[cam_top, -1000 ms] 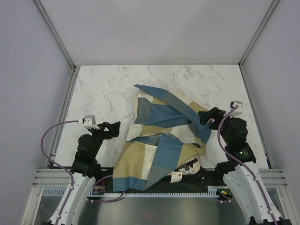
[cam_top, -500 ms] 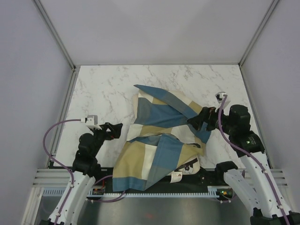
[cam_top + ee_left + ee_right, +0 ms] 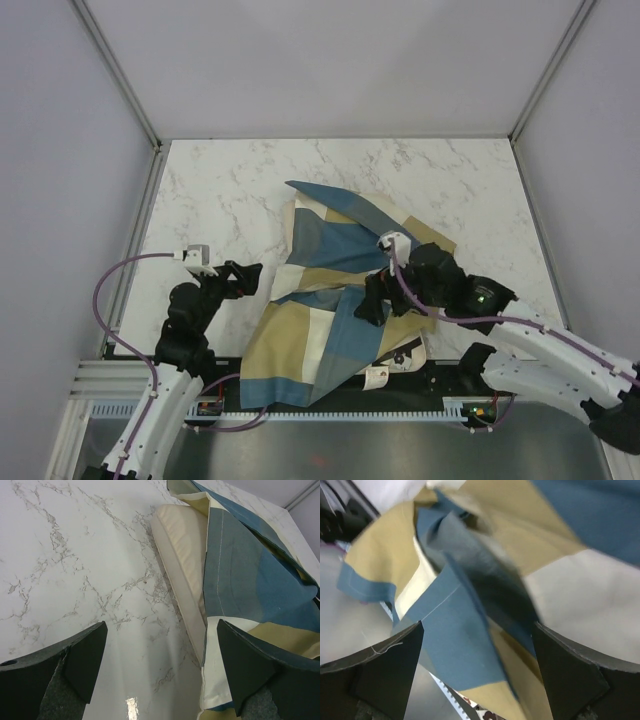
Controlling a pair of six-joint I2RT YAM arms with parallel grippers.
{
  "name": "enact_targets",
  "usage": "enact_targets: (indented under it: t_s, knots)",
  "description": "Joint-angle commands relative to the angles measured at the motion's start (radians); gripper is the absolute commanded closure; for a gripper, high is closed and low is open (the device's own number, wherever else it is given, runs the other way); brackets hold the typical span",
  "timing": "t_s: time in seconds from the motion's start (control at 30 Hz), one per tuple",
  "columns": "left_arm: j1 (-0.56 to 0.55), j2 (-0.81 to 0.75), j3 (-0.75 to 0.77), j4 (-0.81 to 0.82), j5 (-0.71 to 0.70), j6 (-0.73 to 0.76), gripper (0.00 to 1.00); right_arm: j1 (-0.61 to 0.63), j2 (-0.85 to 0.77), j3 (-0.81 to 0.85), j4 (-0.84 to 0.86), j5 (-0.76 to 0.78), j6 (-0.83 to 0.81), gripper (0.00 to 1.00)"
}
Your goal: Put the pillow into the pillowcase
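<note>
My right gripper should lower before it closes on the pillowcase's fold: its fingers stop above the raised edge of the blue fold (image 3: 350,336) (image 3: 460,645), so closing now would miss the fold's edge.
The pillowcase (image 3: 335,290), in blue, tan and cream checks, lies crumpled across the middle of the table. It covers most of the cream pillow. The pillow's bare left edge shows in the left wrist view (image 3: 182,560), beside the pillowcase (image 3: 250,570), and a printed corner (image 3: 378,375) pokes out at the table's front edge. My left gripper (image 3: 246,276) is open and empty just left of the cloth; in its own view (image 3: 160,680) bare marble lies between the jaws. My right gripper (image 3: 370,305) is open above the pillowcase's middle, and a blue fold (image 3: 460,645) lies between its jaws.
The marble table (image 3: 220,190) is walled by white panels with metal posts at the back corners. A metal rail and a toothed cable duct (image 3: 340,412) run along the near edge, close under the cloth's front corner.
My right arm has swung from the cloth's right corner leftward and nearer, and is now over the pillowcase's middle. The left arm has hardly moved. The cloth lies as before.
</note>
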Motion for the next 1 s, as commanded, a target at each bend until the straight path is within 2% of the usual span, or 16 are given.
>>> enact_targets:
  t_s: [0.0, 0.07, 0.1, 0.13, 0.17, 0.2, 0.23, 0.27, 0.43, 0.7, 0.87, 0.97]
  knots:
    - [-0.001, 0.005, 0.041, 0.038, 0.022, 0.014, 0.00, 0.210, 0.123, 0.039, 0.039, 0.296, 0.039, 0.02]
    - [0.001, 0.008, 0.041, 0.038, 0.020, 0.014, 0.00, 0.264, 0.217, 0.054, 0.051, 0.364, 0.056, 0.15]
    - [0.000, 0.010, 0.041, 0.038, 0.019, 0.014, 0.00, 0.283, 0.246, 0.080, 0.064, 0.385, 0.056, 0.40]
    - [-0.001, 0.010, 0.041, 0.038, 0.019, 0.014, 0.00, 0.287, 0.296, 0.092, 0.071, 0.390, 0.053, 0.54]
    - [-0.001, 0.010, 0.041, 0.038, 0.019, 0.014, 0.00, 0.292, 0.314, 0.126, 0.079, 0.398, 0.050, 0.78]
    - [0.001, 0.010, 0.041, 0.038, 0.019, 0.014, 0.00, 0.290, 0.329, 0.145, 0.091, 0.408, 0.048, 0.90]
    - [0.000, 0.011, 0.041, 0.038, 0.020, 0.014, 0.00, 0.290, 0.355, 0.168, 0.093, 0.439, 0.045, 0.97]
    - [-0.001, 0.010, 0.041, 0.038, 0.020, 0.014, 0.00, 0.292, 0.369, 0.192, 0.093, 0.450, 0.040, 1.00]
    - [-0.001, 0.010, 0.041, 0.038, 0.025, 0.015, 0.00, 0.292, 0.447, 0.410, 0.068, 0.499, -0.019, 1.00]
    - [0.000, 0.028, 0.044, 0.048, 0.043, 0.019, 0.00, 0.290, 0.389, 0.668, 0.058, 0.589, -0.061, 1.00]
    - [-0.001, 0.024, 0.047, 0.053, 0.071, 0.022, 0.00, 0.290, 0.329, 0.717, 0.041, 0.482, -0.053, 1.00]
    - [-0.001, 0.027, 0.044, 0.097, 0.193, 0.031, 0.00, 0.292, 0.300, 0.741, 0.018, 0.392, -0.033, 1.00]
